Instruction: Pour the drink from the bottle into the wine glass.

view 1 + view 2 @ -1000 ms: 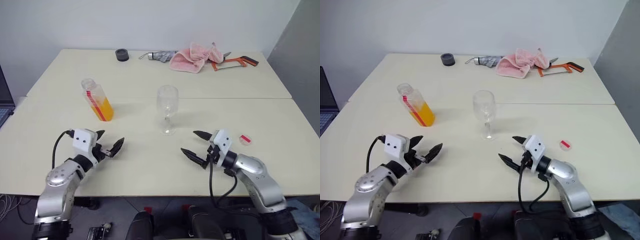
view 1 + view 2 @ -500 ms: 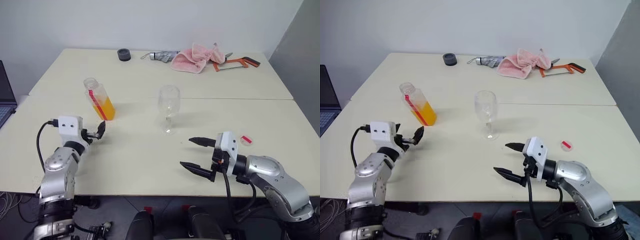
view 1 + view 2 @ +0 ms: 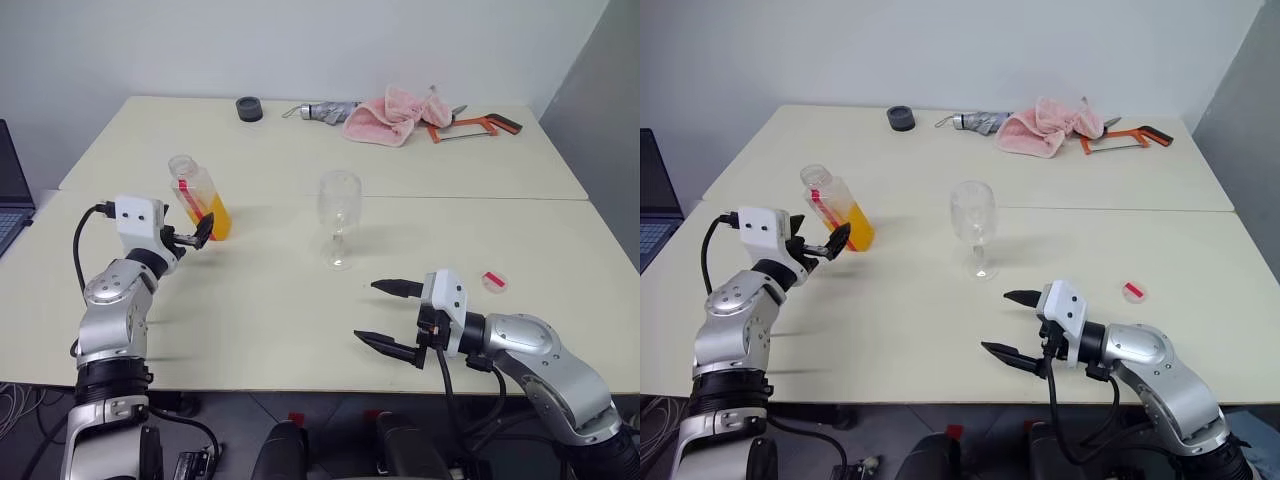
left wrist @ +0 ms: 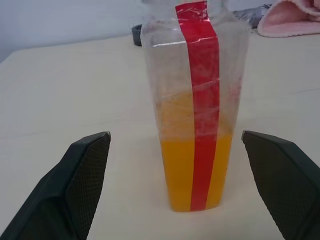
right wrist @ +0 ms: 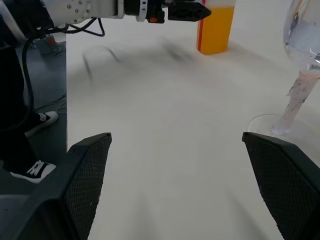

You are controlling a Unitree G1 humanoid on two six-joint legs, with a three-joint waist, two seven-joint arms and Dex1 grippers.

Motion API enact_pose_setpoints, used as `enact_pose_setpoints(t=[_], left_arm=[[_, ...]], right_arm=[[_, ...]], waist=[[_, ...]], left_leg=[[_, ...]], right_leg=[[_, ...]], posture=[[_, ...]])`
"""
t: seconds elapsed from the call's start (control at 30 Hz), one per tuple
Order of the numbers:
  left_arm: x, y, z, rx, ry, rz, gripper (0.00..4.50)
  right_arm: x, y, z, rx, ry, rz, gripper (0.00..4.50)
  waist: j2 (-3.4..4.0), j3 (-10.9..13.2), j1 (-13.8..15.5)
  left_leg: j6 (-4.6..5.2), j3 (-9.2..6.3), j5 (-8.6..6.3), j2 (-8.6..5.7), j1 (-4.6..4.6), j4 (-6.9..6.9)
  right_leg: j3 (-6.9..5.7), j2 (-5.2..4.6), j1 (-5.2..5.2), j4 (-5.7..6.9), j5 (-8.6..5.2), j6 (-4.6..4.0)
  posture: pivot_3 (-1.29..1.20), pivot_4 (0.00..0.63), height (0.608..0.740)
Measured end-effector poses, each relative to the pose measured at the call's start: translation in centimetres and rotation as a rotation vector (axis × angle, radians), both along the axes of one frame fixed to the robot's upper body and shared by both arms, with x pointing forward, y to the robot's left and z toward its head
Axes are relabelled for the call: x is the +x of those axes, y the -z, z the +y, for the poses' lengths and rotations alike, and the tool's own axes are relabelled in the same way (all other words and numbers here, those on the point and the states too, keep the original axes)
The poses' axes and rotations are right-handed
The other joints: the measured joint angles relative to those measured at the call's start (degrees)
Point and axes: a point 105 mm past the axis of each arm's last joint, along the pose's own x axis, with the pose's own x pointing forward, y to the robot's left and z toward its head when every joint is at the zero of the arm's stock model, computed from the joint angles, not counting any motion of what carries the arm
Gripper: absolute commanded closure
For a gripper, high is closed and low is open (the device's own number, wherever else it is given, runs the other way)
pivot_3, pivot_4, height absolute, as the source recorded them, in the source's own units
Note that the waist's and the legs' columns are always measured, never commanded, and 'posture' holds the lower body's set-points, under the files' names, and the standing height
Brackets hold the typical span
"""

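The bottle rounds in at its open neck (image 3: pixel 183 167). So my left gripper should next pick up the bottle by the flat sides of its body (image 3: pixel 203 205) to pour.
The bottle (image 3: pixel 196 194) stands upright on the left of the cream table (image 3: pixel 270 300), its lower part holding the orange drink (image 3: pixel 213 219), with a red strip down its side. My left gripper (image 3: pixel 197 236) is open just in front of it; in the left wrist view the bottle (image 4: pixel 197 100) stands between and beyond the two fingers (image 4: pixel 85 170), untouched. The empty wine glass (image 3: pixel 337 213) stands upright mid-table. My right gripper (image 3: pixel 367 311) is open with nothing in it, low over the table, nearer me than the glass and to its right.
A small red-and-white round piece (image 3: pixel 491 280) lies on the table right of my right gripper. Along the far edge lie a black round object (image 3: pixel 249 108), a folded grey umbrella (image 3: pixel 325 111), a pink cloth (image 3: pixel 395 113) and an orange-handled saw (image 3: pixel 475 125). A laptop (image 3: pixel 8 195) sits at far left.
My left gripper has risen and moved forward and left, up to the bottle. The right gripper has drawn back a little toward me. Both stayed open.
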Motion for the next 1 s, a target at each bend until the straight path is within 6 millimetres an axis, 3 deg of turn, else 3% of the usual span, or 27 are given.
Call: enact_pose_setpoints(t=[0.43, 0.57, 0.83, 1.0], left_arm=[[2.3, -1.0, -0.6, -0.008, 0.060, 0.001, 0.00], [3.0, -1.3, -0.7, 0.003, 0.069, -0.007, 0.00], [3.3, -0.4, -0.8, -0.003, 0.080, 0.015, 0.00], [3.7, -1.1, -0.9, -0.005, 0.087, -0.007, 1.24]], right_arm=[[0.6, -1.1, 0.5, 0.032, 0.014, -0.051, 0.03], [1.3, -3.1, 1.2, 0.116, 0.036, -0.114, 0.03], [1.6, -4.1, 1.0, 0.143, 0.043, -0.133, 0.03], [1.7, -4.4, 1.1, 0.149, 0.043, -0.145, 0.00]], waist=[[0.00, 0.00, 0.06], [0.00, 0.00, 0.05], [0.00, 0.00, 0.08], [0.00, 0.00, 0.05]], left_leg=[[0.00, -0.03, 0.00, -0.03, -0.02, 0.01], [-0.01, -0.04, 0.01, -0.02, -0.04, 0.02], [-0.01, -0.10, 0.00, -0.02, -0.10, 0.03], [0.00, -0.09, 0.00, -0.02, -0.09, 0.04]], right_leg=[[-0.05, 0.01, -0.02, 0.01, 0.01, -0.01], [-0.06, 0.01, -0.02, 0.03, 0.01, -0.01], [-0.11, -0.01, -0.04, 0.02, 0.01, -0.02], [-0.10, -0.01, -0.04, 0.03, 0.01, -0.02]], posture=[[0.00, 0.150, 0.740], [0.00, 0.150, 0.740], [0.00, 0.150, 0.740], [0.00, 0.150, 0.740]])
